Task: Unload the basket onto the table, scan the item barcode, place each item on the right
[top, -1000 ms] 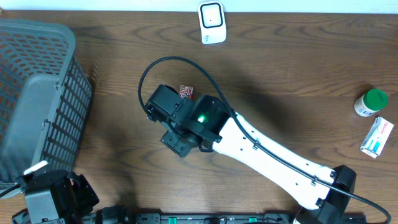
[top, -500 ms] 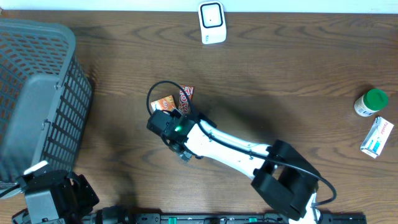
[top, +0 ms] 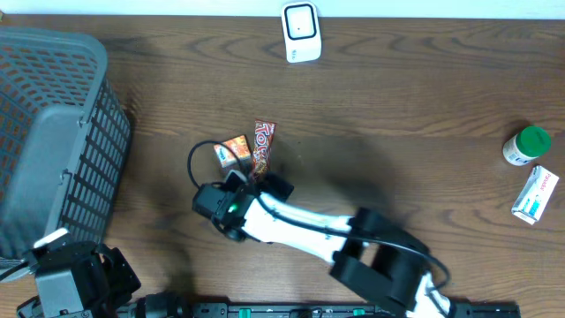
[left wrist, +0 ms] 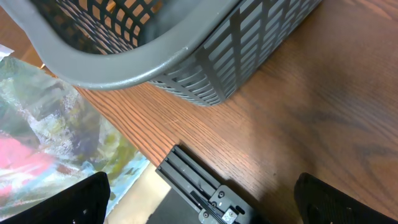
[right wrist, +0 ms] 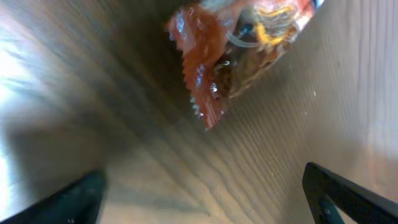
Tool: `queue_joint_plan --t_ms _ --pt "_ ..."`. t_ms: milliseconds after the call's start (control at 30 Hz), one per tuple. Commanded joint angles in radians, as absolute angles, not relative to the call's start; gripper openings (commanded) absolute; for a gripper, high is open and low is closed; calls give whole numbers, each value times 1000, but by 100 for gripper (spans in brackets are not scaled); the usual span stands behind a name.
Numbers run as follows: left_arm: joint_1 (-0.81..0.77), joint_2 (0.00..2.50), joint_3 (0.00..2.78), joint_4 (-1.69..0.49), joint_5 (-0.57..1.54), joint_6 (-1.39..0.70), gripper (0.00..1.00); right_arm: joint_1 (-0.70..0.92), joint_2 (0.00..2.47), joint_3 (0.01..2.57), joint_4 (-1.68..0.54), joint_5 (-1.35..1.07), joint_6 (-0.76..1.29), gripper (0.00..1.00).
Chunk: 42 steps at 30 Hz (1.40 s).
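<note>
My right gripper reaches the red snack packet and takes hold of its crimped end (top: 258, 173) (right wrist: 203, 73) next, leaving the packet's body free to flip for barcode scanning.
A red snack packet (top: 264, 143) lies on the wooden table, with a small orange packet (top: 234, 149) touching its left side. In the right wrist view the red packet's crimped end (right wrist: 208, 59) lies flat on the wood beyond my fingers. My right gripper (top: 256, 179) sits just in front of the packets, open, with only bare table between its fingertips (right wrist: 348, 199). The white barcode scanner (top: 301, 33) stands at the table's far edge. My left gripper (top: 81, 281) is at the front left corner, open and empty, with its fingertips (left wrist: 73, 200) wide apart.
A grey mesh basket (top: 55, 132) fills the left side and looms above the left gripper (left wrist: 205, 205). A green-capped bottle (top: 527, 146) and a small white box (top: 536, 195) lie at the right edge. A black rail (left wrist: 199, 186) runs along the table's front.
My right arm has drawn back toward the front left and its jaws have opened. The packets, covered by the gripper before, now lie uncovered on the table. The left arm has not moved.
</note>
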<state>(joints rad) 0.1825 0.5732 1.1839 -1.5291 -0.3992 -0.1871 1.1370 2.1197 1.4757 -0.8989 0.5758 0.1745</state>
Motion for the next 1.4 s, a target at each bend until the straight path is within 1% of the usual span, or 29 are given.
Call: queue_joint_plan --t_ms 0,333,500,667,933,967,1033,1067,1100,1133,1167,1200,1367 --pt "187 570 1185 -1532 -413 -196 95 1159 2196 1471 -878 717 173 98" --pt "187 570 1185 -1532 -413 -196 95 1158 2268 1471 -761 717 38 99" --pt "187 570 1185 -1531 -413 -196 95 1144 2275 1471 -728 694 35 99" --pt "187 570 1185 -1531 -413 -196 95 1106 2291 1471 -667 686 -43 99" --pt "187 570 1185 -1532 -413 -196 95 1035 2291 1471 -659 587 -55 99" --pt "187 570 1185 -1531 -413 -196 95 1026 2291 1471 -654 575 -69 96" --pt "187 570 1185 -1531 -413 -196 95 1009 2291 1471 -638 554 -110 81" --pt "187 570 1185 -1531 -413 -196 95 1000 2291 1471 -628 550 -123 62" --pt "187 570 1185 -1531 -413 -196 95 994 2291 1471 -619 548 -134 46" --pt "187 570 1185 -1532 -412 -196 95 989 2291 1471 -610 548 -137 25" --pt "187 570 1185 -1531 -413 -196 95 987 2291 1471 -600 548 -137 12" --pt "187 570 1185 -1531 -413 -196 95 985 2291 1471 -594 548 -137 1" --pt "187 570 1185 -1532 -413 -196 95 992 2288 1475 -615 548 -136 1"
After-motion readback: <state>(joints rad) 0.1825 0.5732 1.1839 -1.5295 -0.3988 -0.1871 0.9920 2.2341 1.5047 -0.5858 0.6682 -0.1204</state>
